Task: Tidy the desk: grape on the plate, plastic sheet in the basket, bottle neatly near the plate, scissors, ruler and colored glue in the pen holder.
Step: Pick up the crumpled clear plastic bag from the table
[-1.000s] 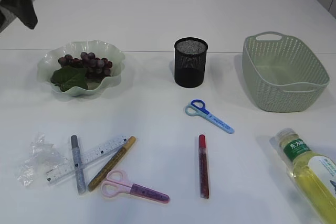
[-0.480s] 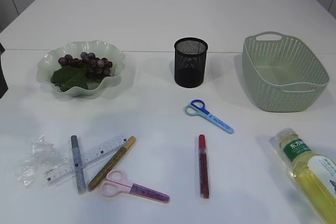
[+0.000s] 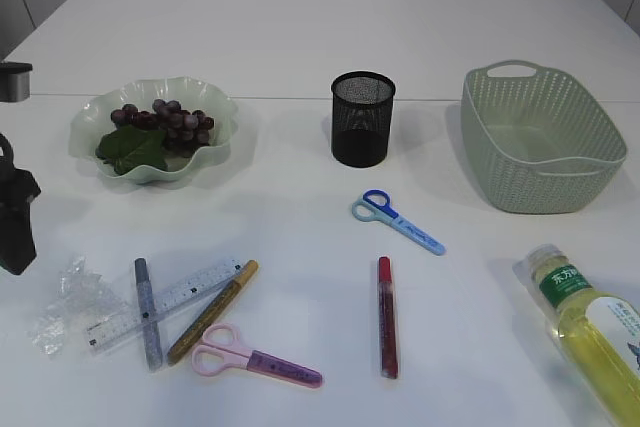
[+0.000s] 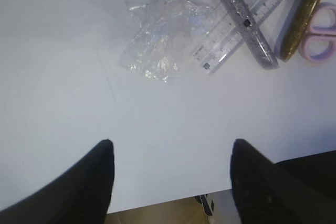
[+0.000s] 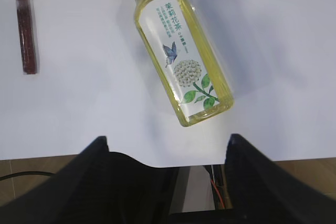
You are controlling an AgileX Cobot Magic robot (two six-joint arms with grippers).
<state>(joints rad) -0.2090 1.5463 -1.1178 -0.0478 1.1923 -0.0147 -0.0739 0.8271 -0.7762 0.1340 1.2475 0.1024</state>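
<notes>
My left gripper needs to grab the plastic sheet by its crumpled body (image 3: 78, 307) next, to clear the desk into the basket (image 3: 540, 142).
The crumpled plastic sheet (image 3: 70, 302) (image 4: 163, 35) lies front left beside the clear ruler (image 3: 170, 302), grey glue (image 3: 148, 312), gold glue (image 3: 213, 309) and pink scissors (image 3: 255, 357). My left gripper (image 3: 14, 247) (image 4: 171, 148) hangs open at the left edge, short of the sheet, holding nothing. Grapes (image 3: 165, 119) rest on the green plate (image 3: 225, 107). Blue scissors (image 3: 400, 221) and red glue (image 3: 386, 315) lie mid-table. The bottle (image 3: 590, 332) (image 5: 181, 56) lies on its side front right. My right gripper (image 5: 165, 142) is open and empty over the table edge below it.
The black mesh pen holder (image 3: 363, 119) stands upright at the centre back. The green basket (image 3: 540, 147) sits at the back right. The table's front edge shows close under both grippers in the wrist views.
My left arm has come down from the upper left corner along the left edge, still short of the plastic sheet. Nothing on the table has moved.
</notes>
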